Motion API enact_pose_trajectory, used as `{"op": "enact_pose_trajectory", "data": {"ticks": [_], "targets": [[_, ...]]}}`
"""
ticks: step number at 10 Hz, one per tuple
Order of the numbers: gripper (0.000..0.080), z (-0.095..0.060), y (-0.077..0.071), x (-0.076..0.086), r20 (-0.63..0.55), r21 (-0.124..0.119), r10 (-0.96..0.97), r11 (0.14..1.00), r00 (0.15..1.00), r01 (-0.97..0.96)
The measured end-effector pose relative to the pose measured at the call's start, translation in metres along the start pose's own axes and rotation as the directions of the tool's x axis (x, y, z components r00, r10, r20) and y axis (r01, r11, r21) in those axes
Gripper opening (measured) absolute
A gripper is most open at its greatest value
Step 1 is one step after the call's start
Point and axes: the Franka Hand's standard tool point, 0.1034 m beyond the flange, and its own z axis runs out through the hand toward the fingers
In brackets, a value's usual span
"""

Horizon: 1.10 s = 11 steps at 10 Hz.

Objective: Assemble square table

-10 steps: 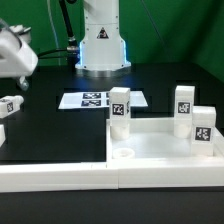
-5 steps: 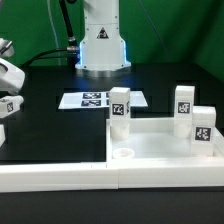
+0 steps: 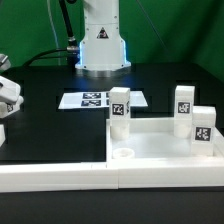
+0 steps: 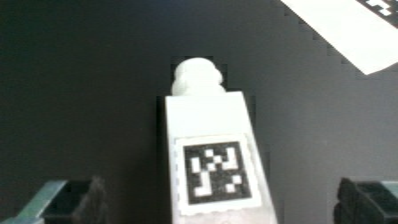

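The leg's top narrows to a round knob, so I should next grab the flat-sided block at the opposite end [image 4: 228,212].
The square table's white top [image 3: 160,142] lies at the exterior view's right. Three white tagged legs [image 3: 119,108] [image 3: 184,104] [image 3: 203,125] stand upright on it, and one round corner socket [image 3: 122,153] is bare. A fourth leg [image 4: 212,140] lies flat on the black table, tag up. In the wrist view my gripper [image 4: 217,200] is open, with one dark finger [image 4: 63,202] on either side of this leg's lower end and not touching it. In the exterior view the gripper [image 3: 6,93] is at the far left edge and covers that leg.
The marker board [image 3: 98,100] lies flat behind the table top, and its corner [image 4: 356,30] shows in the wrist view. The robot base [image 3: 102,45] stands at the back. A long white bar [image 3: 50,176] runs along the front edge.
The gripper has come down at the exterior view's left edge, onto the spot where the lying leg showed. Its jaws stayed open. The table top and standing legs have not moved.
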Motion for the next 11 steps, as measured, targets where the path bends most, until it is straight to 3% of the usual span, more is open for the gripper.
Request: {"op": "enact_pose_trajectory", "data": {"ticks": [2, 4, 5, 6, 7, 8, 11], "targets": [[0.0649, 0.0107, -0.0067, 0.0022, 0.019, 0.003, 0.017, 1.0, 1.0, -0.017], [0.0649, 0.0099, -0.0056, 0.002, 0.018, 0.003, 0.016, 1.0, 1.0, -0.016], [0.0524, 0.0099, -0.0057, 0.002, 0.018, 0.003, 0.016, 1.0, 1.0, -0.016], [0.0524, 0.0099, -0.0057, 0.002, 0.018, 0.003, 0.016, 1.0, 1.0, -0.016], [0.0342, 0.0099, -0.0057, 0.002, 0.018, 0.003, 0.016, 1.0, 1.0, -0.016], [0.0286, 0.0099, -0.0056, 0.0019, 0.018, 0.003, 0.016, 1.0, 1.0, -0.016], [0.0286, 0.0099, -0.0056, 0.0019, 0.018, 0.003, 0.016, 1.0, 1.0, -0.016]]}}
